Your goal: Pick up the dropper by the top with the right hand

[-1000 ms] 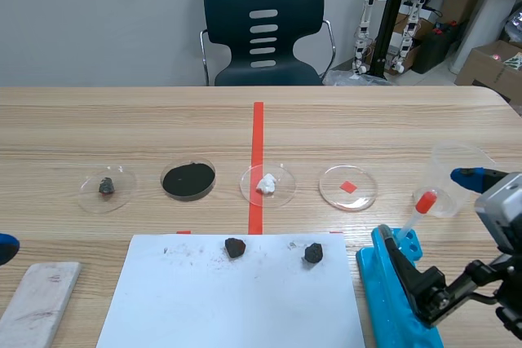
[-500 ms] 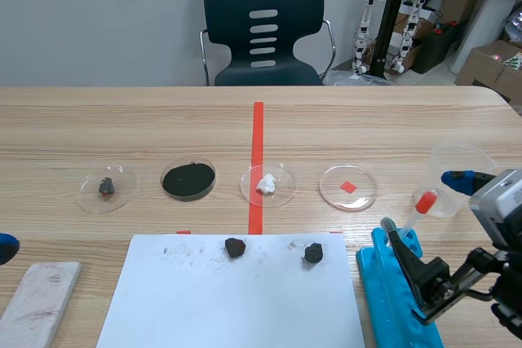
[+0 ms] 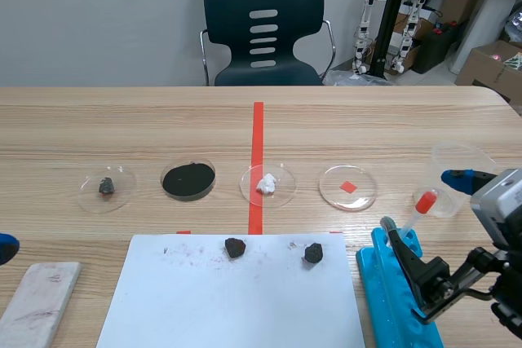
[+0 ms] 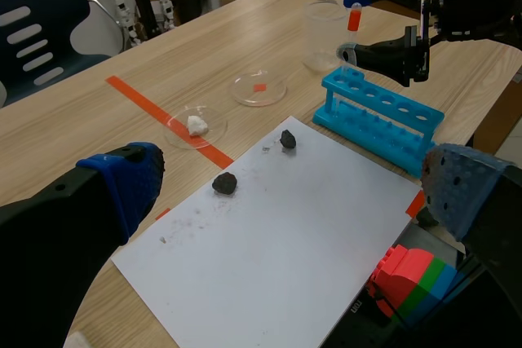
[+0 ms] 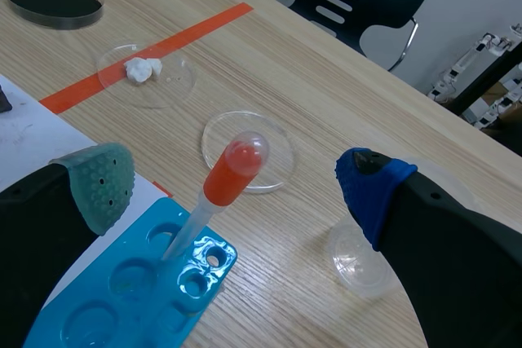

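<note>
The right gripper grabs the dropper by its red bulb (image 3: 426, 202) next, to pick it up from the blue rack (image 3: 393, 295).
The dropper (image 3: 418, 211) has a clear stem and a red bulb (image 5: 236, 167); it stands tilted in a hole of the blue rack (image 3: 393, 295) at the front right. My right gripper (image 3: 427, 209) is open, one finger on each side of the bulb without touching it; in the right wrist view the gripper (image 5: 236, 181) has the bulb between its pads. The dropper (image 4: 353, 17) also shows small in the left wrist view, past the rack (image 4: 382, 117). My left gripper (image 4: 294, 193) is open to the left of the white paper (image 4: 281, 226), holding nothing.
A clear plastic cup (image 3: 455, 178) stands behind the rack. Petri dishes sit in a row: grey stone (image 3: 107, 186), black powder (image 3: 188, 178), white lump (image 3: 267, 184), red chip (image 3: 348, 187). Two dark stones (image 3: 235, 246) (image 3: 313, 253) lie on the paper (image 3: 232, 295). A grey slab (image 3: 39, 312) lies front left.
The right gripper has closed slightly, bringing its fingers closer to the dropper's bulb. Nothing moved in the last half second.
</note>
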Robot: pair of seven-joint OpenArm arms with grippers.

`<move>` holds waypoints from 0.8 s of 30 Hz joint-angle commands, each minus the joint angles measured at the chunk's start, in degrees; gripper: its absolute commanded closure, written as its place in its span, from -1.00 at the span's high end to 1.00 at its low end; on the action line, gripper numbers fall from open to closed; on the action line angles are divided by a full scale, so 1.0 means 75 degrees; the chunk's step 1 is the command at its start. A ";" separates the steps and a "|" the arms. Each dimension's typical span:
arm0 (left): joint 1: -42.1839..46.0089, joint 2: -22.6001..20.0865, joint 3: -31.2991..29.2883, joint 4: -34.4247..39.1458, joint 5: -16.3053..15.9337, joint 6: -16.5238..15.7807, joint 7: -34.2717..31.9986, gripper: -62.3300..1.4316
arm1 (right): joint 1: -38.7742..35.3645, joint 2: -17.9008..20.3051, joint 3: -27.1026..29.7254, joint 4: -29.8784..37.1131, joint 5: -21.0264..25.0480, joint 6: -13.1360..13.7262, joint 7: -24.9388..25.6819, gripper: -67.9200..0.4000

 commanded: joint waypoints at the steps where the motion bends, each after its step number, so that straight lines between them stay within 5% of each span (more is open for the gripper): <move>1: -0.0023 0.0000 0.0055 0.0099 -0.0105 -0.0041 -0.0134 1.00 | 0.0105 -0.0003 0.0006 0.0111 0.0090 -0.0017 0.0117 0.43; 24: -0.0023 0.0000 0.0055 0.0099 -0.0105 -0.0041 -0.0134 1.00 | -0.0169 -0.0003 -0.0259 0.0114 0.0090 0.0032 0.0262 0.39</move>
